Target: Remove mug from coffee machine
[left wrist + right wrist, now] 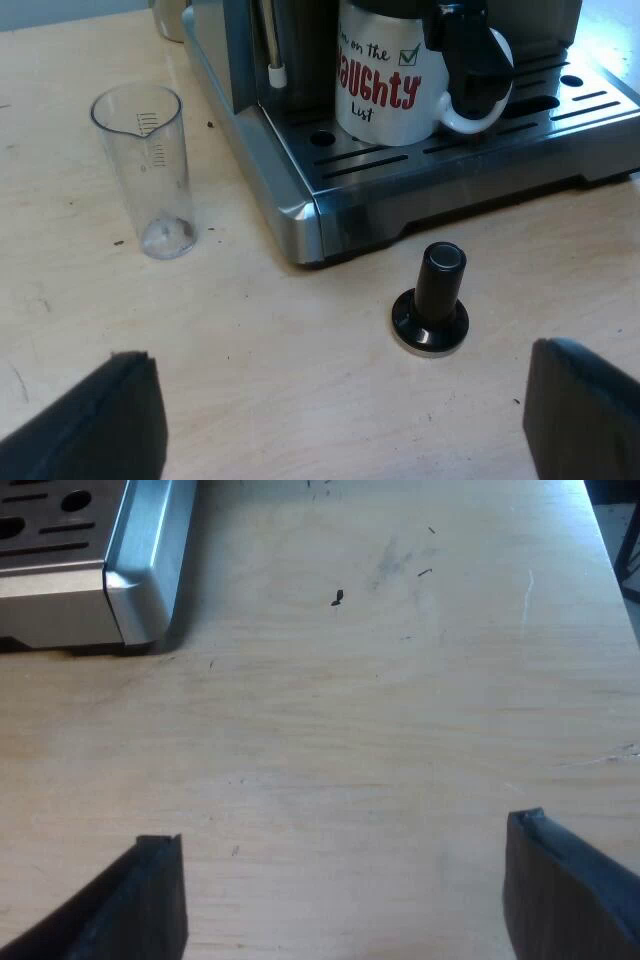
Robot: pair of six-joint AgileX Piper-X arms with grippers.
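Note:
To remove the mug, my right gripper next needs to grip the mug's handle, since a black machine part hangs over the mug's rim and a steam wand hangs close.
A white mug (385,90) with red and black lettering stands on the espresso machine's slotted drip tray (520,130). A black part (468,50) hangs over the mug's handle side and hides part of its rim. My left gripper (345,420) is open over the wooden table, a short way off from the tray's corner, with nothing between its fingers. My right gripper (345,890) is open above bare table, near another corner of the machine's metal base (140,570).
A tamper (432,300) with a black knob stands upright on the table just off the drip tray's edge, between my left fingers and the machine. An empty measuring glass (150,170) stands beside the machine's side wall. A steam wand (272,50) hangs near the mug.

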